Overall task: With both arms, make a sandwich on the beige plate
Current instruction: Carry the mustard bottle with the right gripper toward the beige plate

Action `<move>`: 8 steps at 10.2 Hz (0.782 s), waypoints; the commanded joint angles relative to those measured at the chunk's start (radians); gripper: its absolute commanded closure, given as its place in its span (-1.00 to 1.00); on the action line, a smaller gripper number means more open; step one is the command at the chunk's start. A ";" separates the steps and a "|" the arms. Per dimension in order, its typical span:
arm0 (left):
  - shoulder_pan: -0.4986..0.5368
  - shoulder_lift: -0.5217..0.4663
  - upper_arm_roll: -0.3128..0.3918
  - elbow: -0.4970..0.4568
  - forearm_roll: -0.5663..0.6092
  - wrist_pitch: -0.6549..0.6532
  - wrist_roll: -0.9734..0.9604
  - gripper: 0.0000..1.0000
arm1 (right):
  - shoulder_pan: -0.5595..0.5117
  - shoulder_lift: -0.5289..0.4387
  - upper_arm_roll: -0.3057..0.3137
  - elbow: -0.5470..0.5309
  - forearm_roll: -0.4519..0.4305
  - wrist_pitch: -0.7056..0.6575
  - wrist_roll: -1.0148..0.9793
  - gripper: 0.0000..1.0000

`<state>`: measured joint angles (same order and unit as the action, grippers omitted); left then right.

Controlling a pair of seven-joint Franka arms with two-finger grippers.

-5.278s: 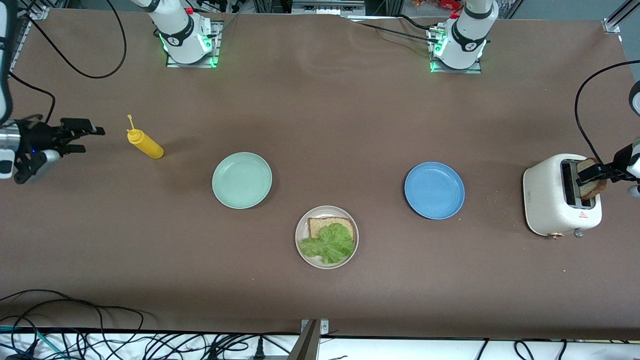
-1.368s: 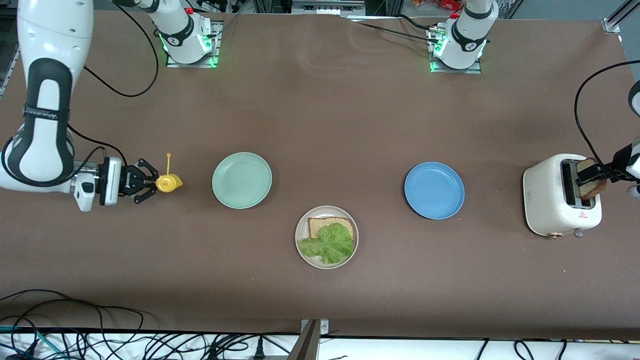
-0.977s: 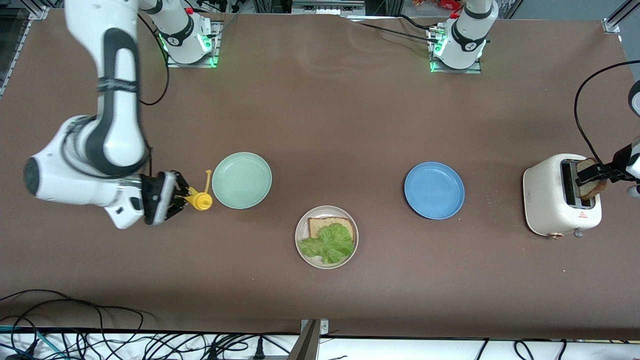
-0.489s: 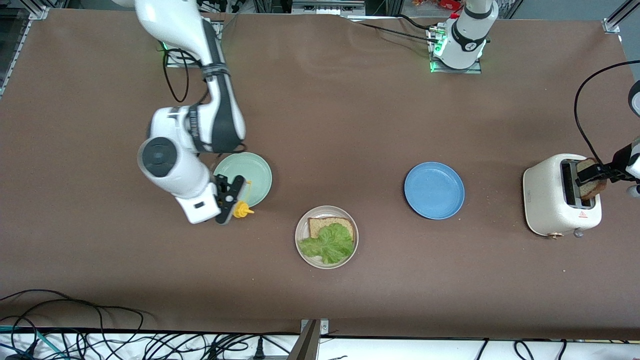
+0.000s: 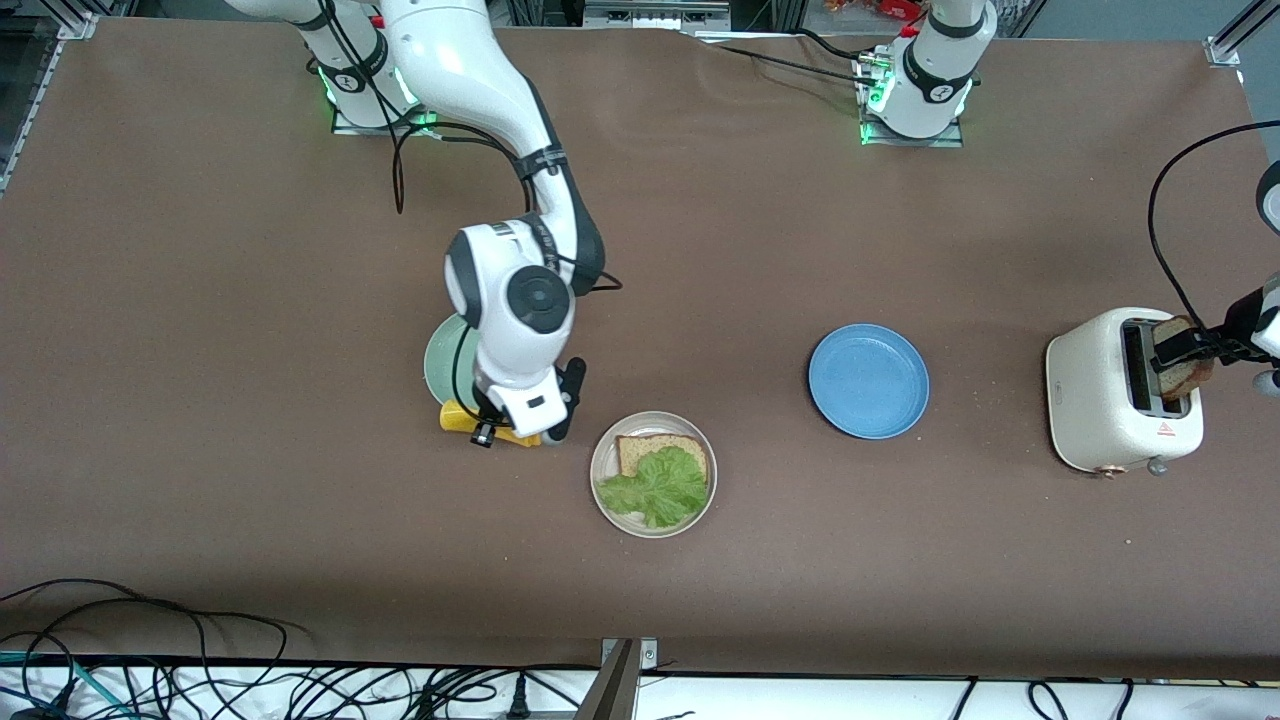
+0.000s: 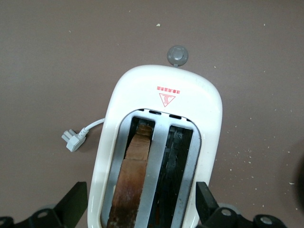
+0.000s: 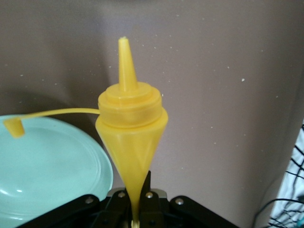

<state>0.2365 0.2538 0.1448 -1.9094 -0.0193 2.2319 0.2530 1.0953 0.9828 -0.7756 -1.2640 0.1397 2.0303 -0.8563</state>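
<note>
The toaster slot closes around the lower part of the bread slice, so the robot's left gripper should next grab the slice by its raised top crust (image 5: 1202, 368).
The beige plate (image 5: 603, 450) lies near the table's middle and holds one bread slice (image 5: 640, 450) with a ruffled lettuce leaf (image 5: 655, 487) on top. A second bread slice (image 5: 1188, 368) (image 6: 134, 185) stands in one slot of the white toaster (image 5: 1100, 395) (image 6: 164, 90). My left gripper (image 5: 1190, 346) (image 6: 141, 209) hangs over that toaster, open, its fingers wide on either side. My right gripper (image 5: 510, 425) (image 7: 137, 209) is shut on a yellow squeeze bottle (image 5: 456, 418) (image 7: 130, 128), over the pale green plate's edge beside the beige plate.
The pale green plate (image 5: 437, 362) (image 7: 47, 161) is partly hidden under the right arm. A blue plate (image 5: 868, 381) lies between the beige plate and the toaster. The bottle's cap (image 7: 14, 127) dangles on its tether. The toaster's plug (image 6: 71, 140) lies loose on the table.
The right arm swung the yellow bottle from its own end of the table across to the green plate's edge, close to the beige plate. The left arm has not moved.
</note>
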 commanded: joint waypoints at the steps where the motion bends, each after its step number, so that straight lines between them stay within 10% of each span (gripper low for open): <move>1: 0.006 -0.019 -0.005 -0.013 0.021 0.000 -0.003 -1.00 | 0.027 0.069 -0.024 0.061 -0.063 -0.015 0.039 1.00; 5: 0.006 -0.018 -0.005 -0.013 0.021 0.000 -0.004 -1.00 | 0.006 0.059 -0.033 0.080 -0.051 -0.027 0.019 1.00; 8: 0.006 -0.018 -0.005 -0.013 0.021 0.000 -0.004 -1.00 | -0.135 -0.050 -0.040 0.092 0.157 -0.116 -0.186 1.00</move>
<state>0.2366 0.2538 0.1449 -1.9097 -0.0193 2.2319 0.2530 1.0408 1.0074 -0.8229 -1.2023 0.2084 1.9814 -0.9299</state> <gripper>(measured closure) 0.000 0.952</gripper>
